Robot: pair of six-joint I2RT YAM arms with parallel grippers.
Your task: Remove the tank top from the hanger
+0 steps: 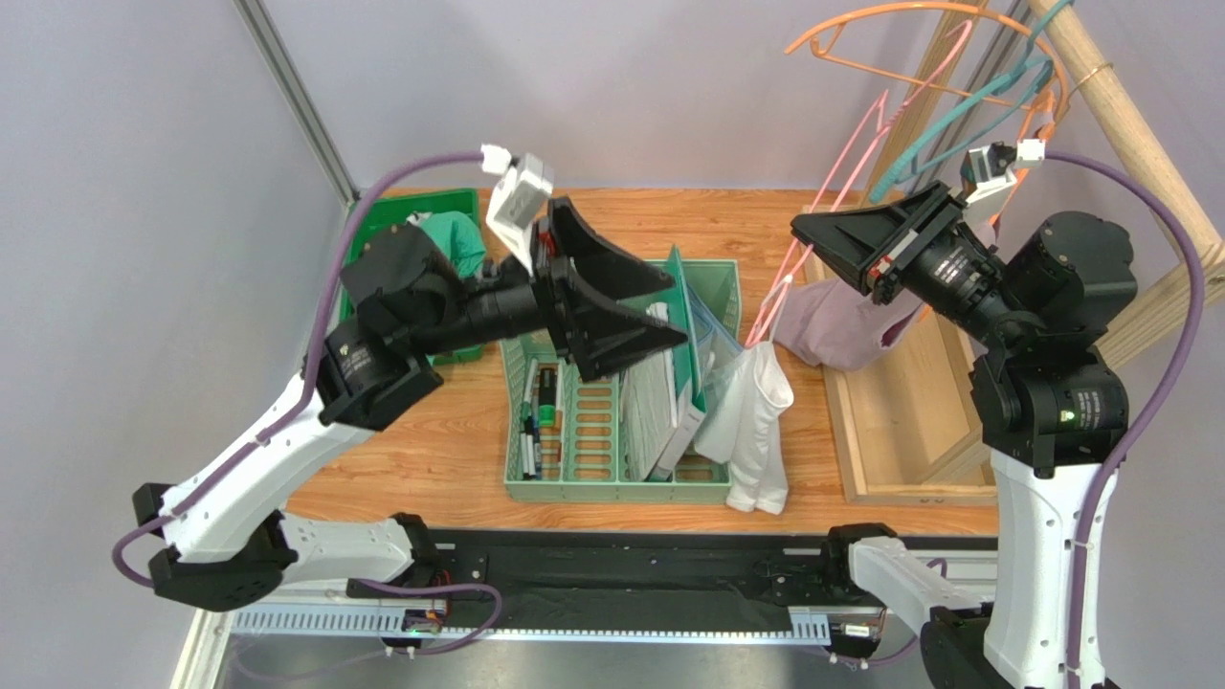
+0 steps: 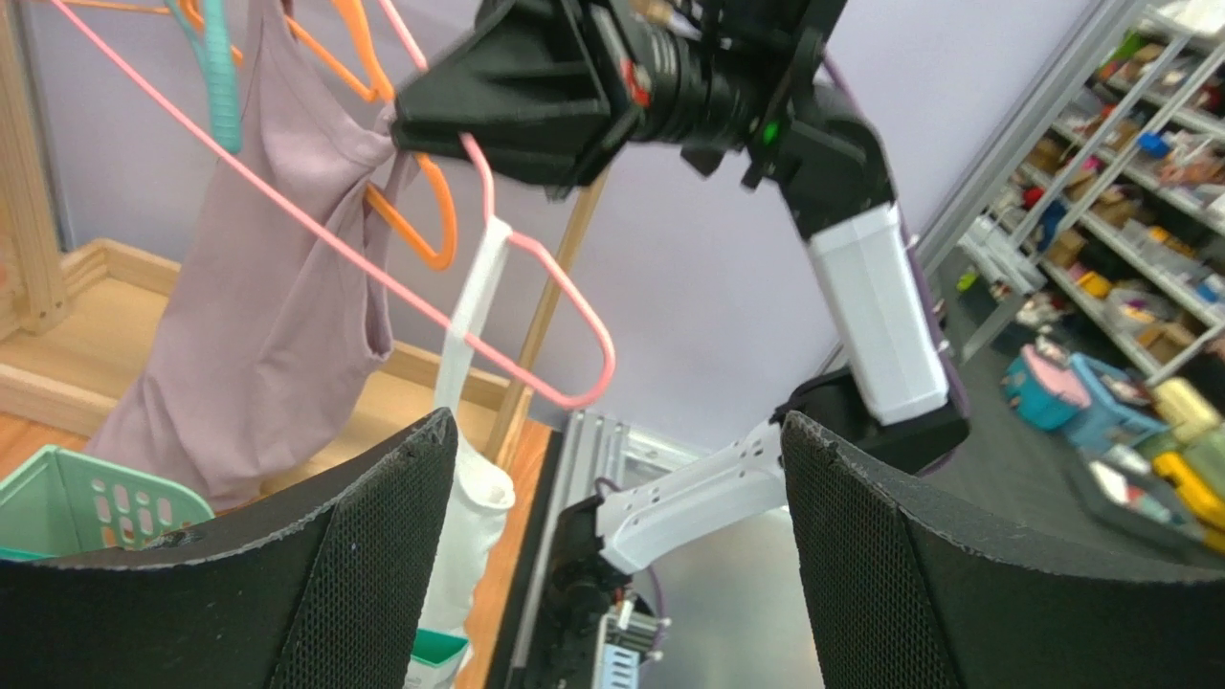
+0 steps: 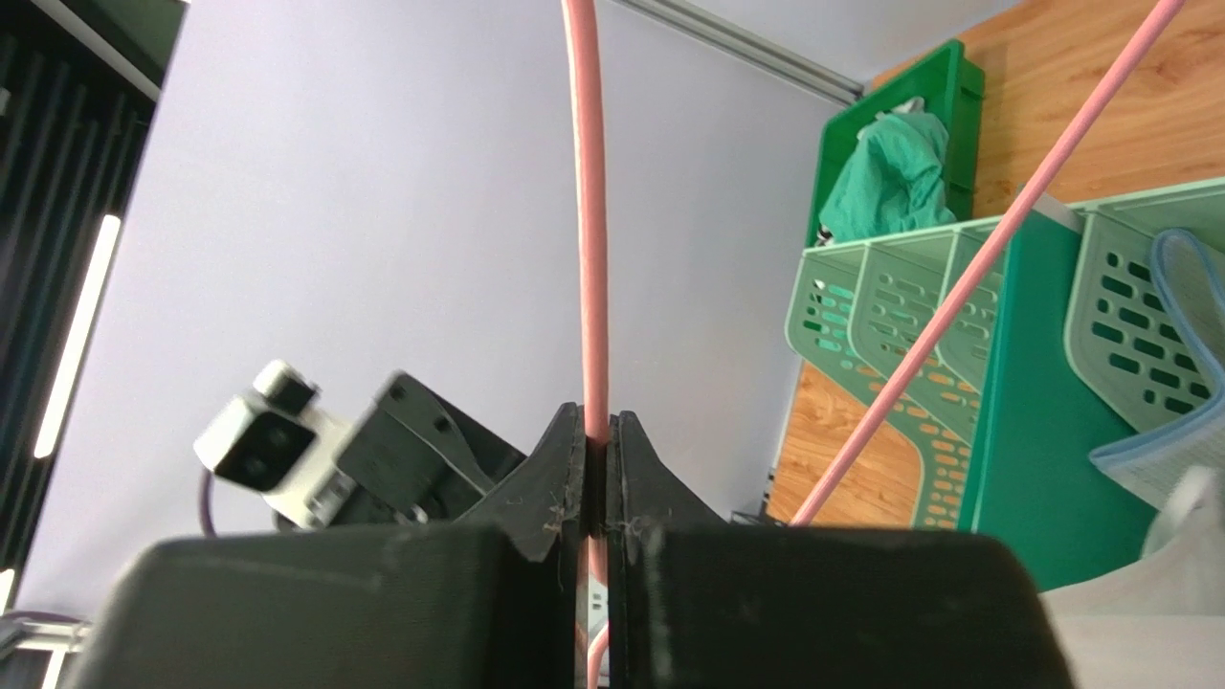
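Note:
The robot's left gripper will next grab the white tank top by its strap (image 1: 778,309) just below the pink hanger (image 1: 838,161), so that the loop slips off.
A white tank top (image 1: 755,416) hangs by one strap (image 2: 479,294) from the pink hanger (image 3: 583,216), and its body droops over the right end of the green basket (image 1: 618,488). My right gripper (image 3: 597,424) is shut on the pink hanger's thin rod, up near the rack. In the top view it (image 1: 801,227) is above and to the right of the white top. My left gripper (image 1: 654,309) hovers over the basket, left of the top, its jaws wide open with nothing between its fingers (image 2: 360,560).
A mauve tank top (image 1: 841,323) hangs beside the white one over a wooden box frame (image 1: 906,416). Orange and teal hangers (image 1: 935,129) crowd the wooden rack post (image 1: 1129,129). A dark green bin (image 1: 381,230) holding green cloth sits at the back left.

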